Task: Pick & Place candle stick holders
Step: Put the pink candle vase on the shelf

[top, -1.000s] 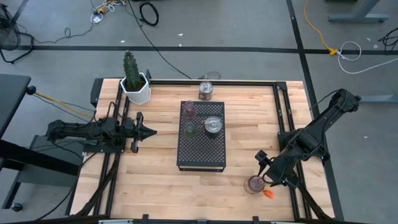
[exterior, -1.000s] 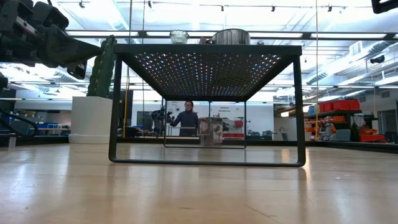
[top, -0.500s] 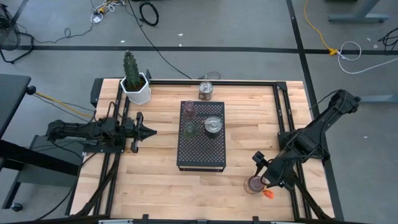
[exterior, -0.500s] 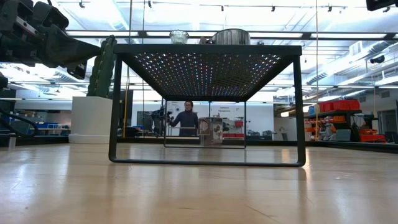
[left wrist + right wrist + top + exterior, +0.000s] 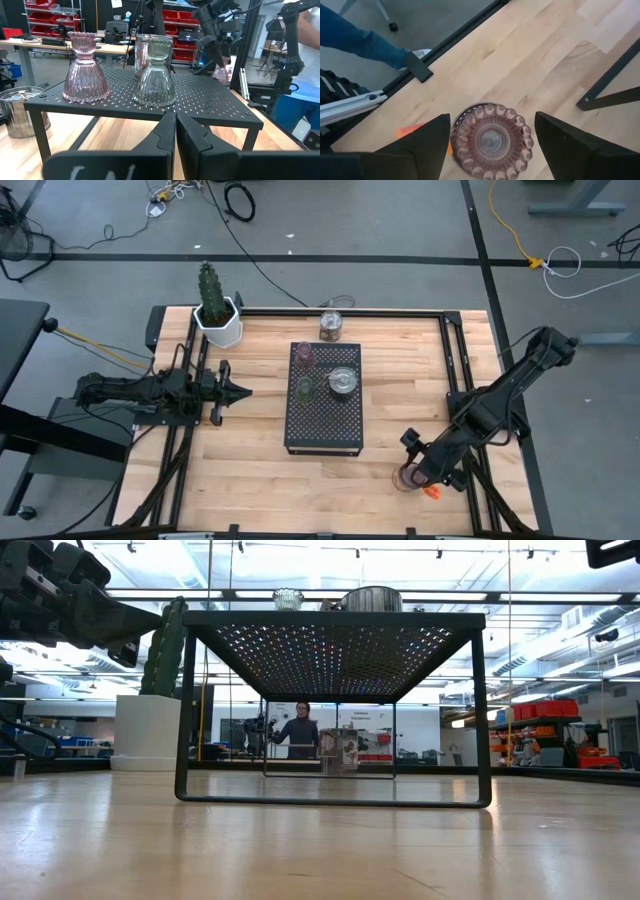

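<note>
I need to close my right gripper on the holder now, because my fingers are beside the pink holder's beaded rim [image 5: 404, 477] [image 5: 491, 141]. Closing now would hold it.
A pink candle stick holder [image 5: 491, 137] stands upright on the table near its front right corner [image 5: 405, 478]. My right gripper [image 5: 492, 150] hangs open above it, slanting down, with one finger [image 5: 427, 145] on each side and no touch. On the black perforated rack [image 5: 323, 430] stand a pink holder [image 5: 85, 70], a green holder [image 5: 154, 75] and a silvery holder [image 5: 343, 381]. Another silvery holder [image 5: 331, 326] stands on the table behind the rack. My left gripper [image 5: 175, 125] waits shut and level at the table's left [image 5: 243, 391], pointing at the rack.
A white pot with a cactus [image 5: 216, 315] stands at the far left corner. A small orange thing [image 5: 432, 491] lies beside the pink holder at the front right. A person's leg and shoe [image 5: 417, 54] show on the floor past the table's edge.
My right gripper has come down toward the pink holder at the front right, shifting a little toward the table's left and near edge. Its fingers stay open. The holder has not moved.
</note>
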Controlling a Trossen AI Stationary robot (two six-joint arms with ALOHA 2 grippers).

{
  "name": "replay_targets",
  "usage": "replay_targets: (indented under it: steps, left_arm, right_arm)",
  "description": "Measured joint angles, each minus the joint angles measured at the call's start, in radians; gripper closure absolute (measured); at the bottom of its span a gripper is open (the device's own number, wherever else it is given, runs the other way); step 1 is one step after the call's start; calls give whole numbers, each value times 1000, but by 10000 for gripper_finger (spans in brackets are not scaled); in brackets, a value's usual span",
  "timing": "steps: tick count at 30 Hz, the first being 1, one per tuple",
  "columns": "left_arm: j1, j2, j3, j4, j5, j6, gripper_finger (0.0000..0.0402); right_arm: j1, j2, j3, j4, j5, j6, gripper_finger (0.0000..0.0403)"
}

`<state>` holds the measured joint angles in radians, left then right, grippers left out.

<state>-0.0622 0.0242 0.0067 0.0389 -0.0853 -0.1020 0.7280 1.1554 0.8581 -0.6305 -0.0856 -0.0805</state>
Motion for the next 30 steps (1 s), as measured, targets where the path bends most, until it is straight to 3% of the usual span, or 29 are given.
replay_targets:
  steps: [13, 30]
  left_arm:
    - [0, 0, 0, 0, 0, 0, 383]
    - [0, 0, 0, 0, 0, 0, 383]
  right_arm:
    - [0, 17, 0, 6, 0, -7, 118]
    - [0, 17, 0, 6, -1, -7, 212]
